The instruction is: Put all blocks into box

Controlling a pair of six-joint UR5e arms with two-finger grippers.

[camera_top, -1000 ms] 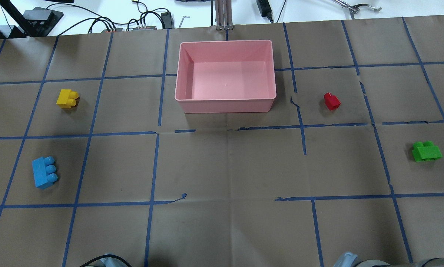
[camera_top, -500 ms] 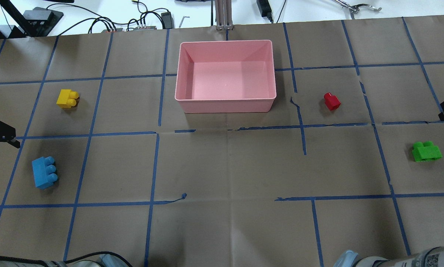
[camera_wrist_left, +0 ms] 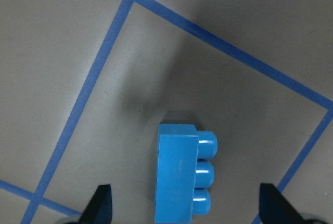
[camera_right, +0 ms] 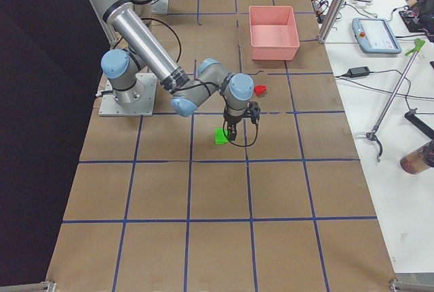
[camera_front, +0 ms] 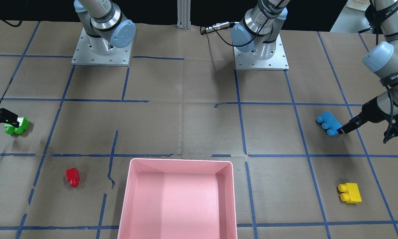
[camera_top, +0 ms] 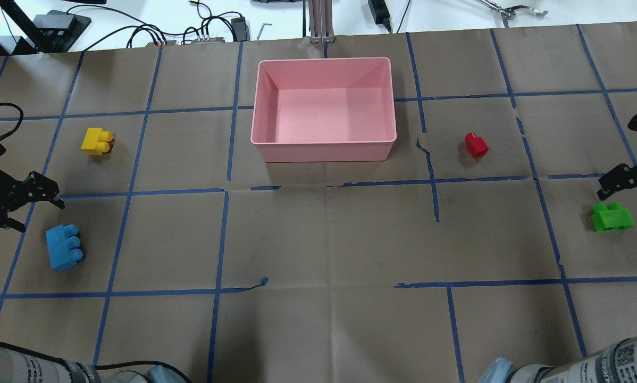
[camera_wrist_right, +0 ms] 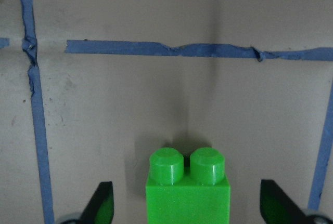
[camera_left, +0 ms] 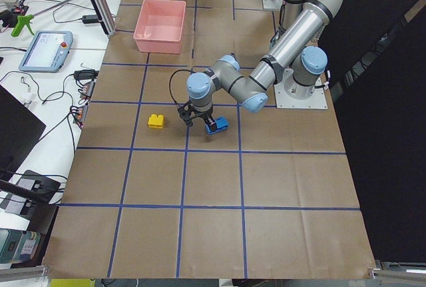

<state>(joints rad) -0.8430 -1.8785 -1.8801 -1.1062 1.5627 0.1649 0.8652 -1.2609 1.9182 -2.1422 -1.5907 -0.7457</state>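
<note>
My right gripper grabs the green block by its body beside the studs next, as the block goes into the pink box (camera_front: 176, 199).
The pink box (camera_top: 323, 152) stands empty at the far middle of the table. The light blue block (camera_top: 63, 247) lies at the near left, and my left gripper (camera_top: 38, 214) hovers open just beside and above it. In the left wrist view the blue block (camera_wrist_left: 182, 177) sits between the open fingertips (camera_wrist_left: 101, 206). The green block (camera_top: 611, 216) lies at the right, and my right gripper (camera_top: 624, 186) is open over its far side. In the right wrist view the green block (camera_wrist_right: 187, 190) is centred. The yellow block (camera_top: 97, 141) and the red block (camera_top: 476, 145) lie alone on the table.
The table is covered in brown paper with a grid of blue tape. Cables and tools lie beyond the far edge (camera_top: 201, 32). The two arm bases (camera_front: 101, 49) stand at the robot's side of the table.
Both grippers have come in from the table's sides, the left toward the blue block and the right toward the green block. No block has moved.
</note>
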